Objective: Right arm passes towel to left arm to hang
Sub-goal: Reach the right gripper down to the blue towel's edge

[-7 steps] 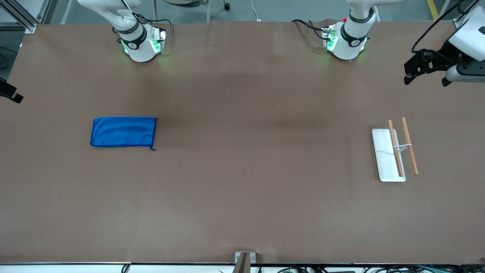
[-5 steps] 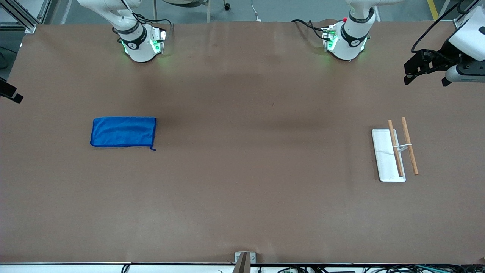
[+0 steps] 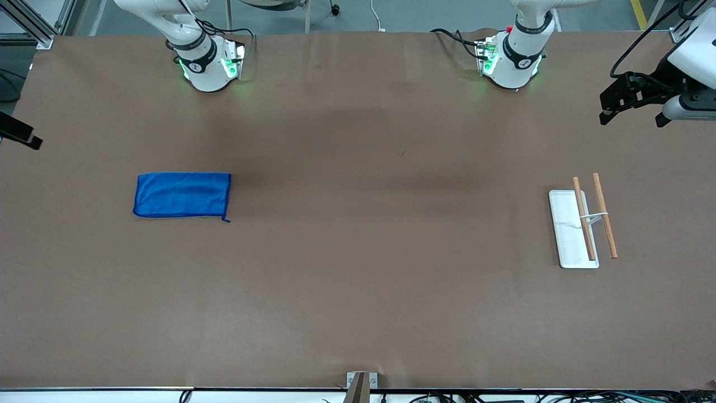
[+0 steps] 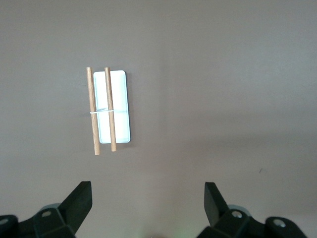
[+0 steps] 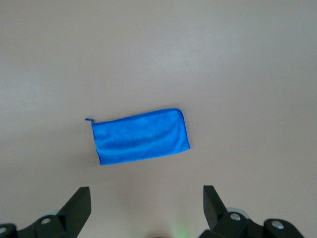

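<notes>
Next, my right gripper grips the blue towel by the end [image 3: 144, 194] [image 5: 178, 130] opposite that loop, so the loop stays free for the handover to hang.
The blue towel [image 3: 182, 195] lies flat and folded on the brown table toward the right arm's end; it also shows in the right wrist view [image 5: 140, 137], with its small loop at one corner. My right gripper [image 5: 146, 193] is open and empty, high over the table beside the towel; only a black part of it [image 3: 21, 136] shows at the front view's edge. My left gripper [image 3: 615, 105] is open and empty, high over the left arm's end of the table; its wrist view [image 4: 147, 191] looks down on the rack.
A rack with a white base [image 3: 566, 224] and two wooden rods [image 3: 583, 218] on a thin wire stand sits toward the left arm's end; it also shows in the left wrist view [image 4: 110, 110]. The arm bases [image 3: 207, 64] [image 3: 512, 59] stand along the table's edge.
The right gripper has shifted slightly in over the table. The left gripper has barely moved. The towel and the rack have not moved.
</notes>
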Controlling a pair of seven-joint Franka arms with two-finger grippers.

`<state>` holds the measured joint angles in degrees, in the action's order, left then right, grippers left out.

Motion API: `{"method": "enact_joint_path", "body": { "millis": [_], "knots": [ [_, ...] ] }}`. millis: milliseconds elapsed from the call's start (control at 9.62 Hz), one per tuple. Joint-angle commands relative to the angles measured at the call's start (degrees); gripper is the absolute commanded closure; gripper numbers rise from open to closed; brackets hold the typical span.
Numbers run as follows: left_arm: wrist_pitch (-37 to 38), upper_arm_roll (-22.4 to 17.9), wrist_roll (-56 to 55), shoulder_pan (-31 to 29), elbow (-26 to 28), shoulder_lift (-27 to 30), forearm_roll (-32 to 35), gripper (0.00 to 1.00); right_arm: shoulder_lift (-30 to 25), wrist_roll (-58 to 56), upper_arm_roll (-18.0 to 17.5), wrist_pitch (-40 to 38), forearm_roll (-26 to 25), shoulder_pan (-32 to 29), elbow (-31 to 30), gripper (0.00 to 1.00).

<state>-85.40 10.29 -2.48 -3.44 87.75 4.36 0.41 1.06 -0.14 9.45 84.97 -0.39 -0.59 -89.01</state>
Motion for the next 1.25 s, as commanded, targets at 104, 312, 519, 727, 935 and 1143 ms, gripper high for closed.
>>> {"method": "enact_joint_path", "body": {
  "millis": [104,312,519,727,935,1143],
  "knots": [
    [0.76,0.17,0.72,-0.16,0.58,-0.66,0.74,0.0,-0.27,-1.18,-0.57,13.59,-0.3,-0.21,-18.17,0.01],
    [0.67,0.17,0.9,-0.16,0.58,-0.75,0.82,0.0,-0.27,-1.18,-0.66,27.37,-2.24,0.85,-31.16,0.01],
    [0.67,0.17,0.9,-0.16,0.49,-0.75,0.82,0.0,-0.18,-1.18,-0.66,44.48,-2.24,1.03,-44.08,0.01],
    [0.67,0.17,0.72,-0.07,0.49,-0.93,0.82,0.0,4.1,-1.09,-0.75,58.58,-2.24,1.2,-51.07,0.01],
    [0.67,0.17,0.81,-0.07,-0.73,-1.72,0.65,0.0,11.74,-1.09,-0.83,72.99,-2.24,1.55,-54.42,0.02],
    [0.67,0.17,0.81,-0.16,-2.76,-3.38,0.65,0.0,15.02,-1.26,-0.75,77.45,-2.24,1.82,-55.22,0.05]
  ]
}}
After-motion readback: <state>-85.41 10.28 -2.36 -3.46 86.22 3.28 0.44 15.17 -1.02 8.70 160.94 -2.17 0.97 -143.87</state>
